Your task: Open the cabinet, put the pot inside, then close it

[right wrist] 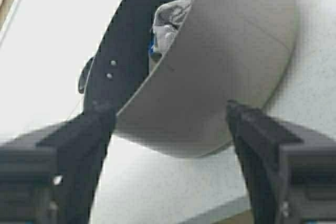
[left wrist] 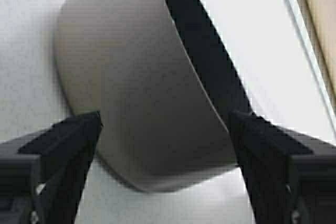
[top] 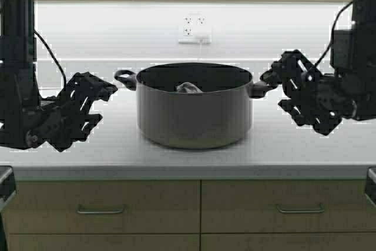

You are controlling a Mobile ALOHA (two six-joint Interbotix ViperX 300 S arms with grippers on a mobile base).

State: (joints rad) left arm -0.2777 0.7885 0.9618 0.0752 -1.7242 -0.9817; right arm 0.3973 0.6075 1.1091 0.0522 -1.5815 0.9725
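My right gripper grabs the pot by its slim black loop handle next, since the pot's body is far wider than my open fingers.
A wide dark grey pot with two black loop handles stands on the white countertop, with a crumpled pale cloth-like thing inside it. To its left, a little apart from the left handle, my left gripper is open. My right gripper is open at the right handle; whether it touches is unclear. Each wrist view looks between spread fingers, left gripper and right gripper, at the pot's wall. The cabinet is in view.
A wall socket with a plug sits on the white backsplash behind the pot. Below the counter edge are beige drawers with bar handles. Bare countertop lies in front of the pot.
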